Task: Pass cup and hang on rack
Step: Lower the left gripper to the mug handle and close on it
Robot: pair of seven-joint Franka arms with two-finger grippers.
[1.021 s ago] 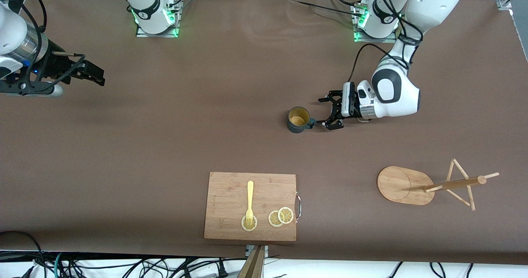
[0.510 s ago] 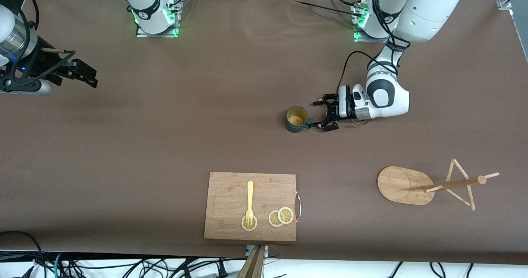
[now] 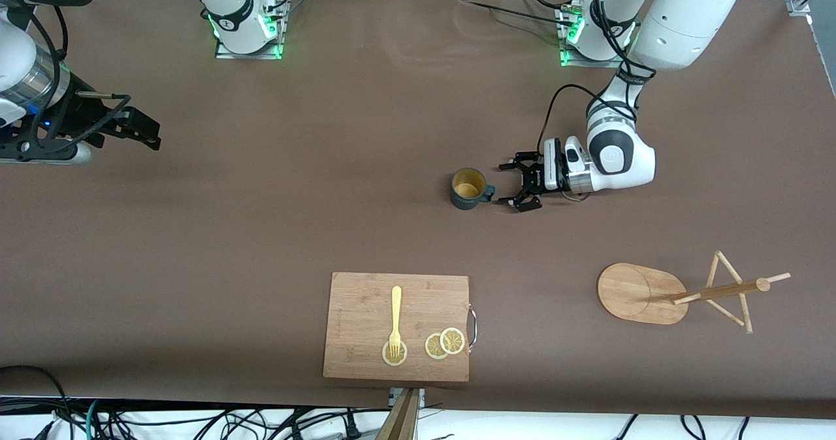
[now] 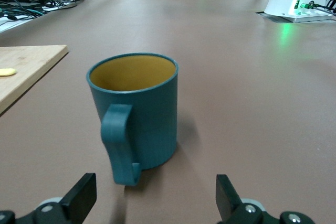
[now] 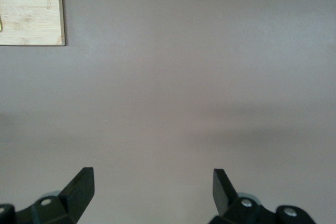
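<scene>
My left gripper grips the cup by its handle (image 3: 486, 193) next, to hang the dark teal cup on the wooden rack (image 3: 715, 290).
The dark teal cup (image 3: 468, 189) stands upright near the table's middle, its handle (image 4: 119, 145) turned toward my left gripper (image 3: 511, 185). That gripper is low at the table and open. Its fingers (image 4: 80, 196) straddle a bare gap just short of the handle, touching nothing. In the left wrist view the cup (image 4: 139, 111) shows its yellowish inside, with my left gripper (image 4: 156, 195) below it. The wooden rack (image 3: 715, 290) stands toward the left arm's end, nearer the front camera than the cup. My right gripper (image 3: 149, 133) hovers open over bare table at the right arm's end (image 5: 152, 187).
A wooden cutting board (image 3: 396, 326) lies near the front edge with a yellow fork (image 3: 395, 316) and lemon slices (image 3: 444, 343) on it. A corner of the board shows in each wrist view (image 4: 26, 66) (image 5: 31, 9). Both arm bases stand along the table's back edge.
My left gripper has come down near the cup's handle and the cup has shifted slightly toward the right arm's end. The right gripper has drifted a little over its end of the table.
</scene>
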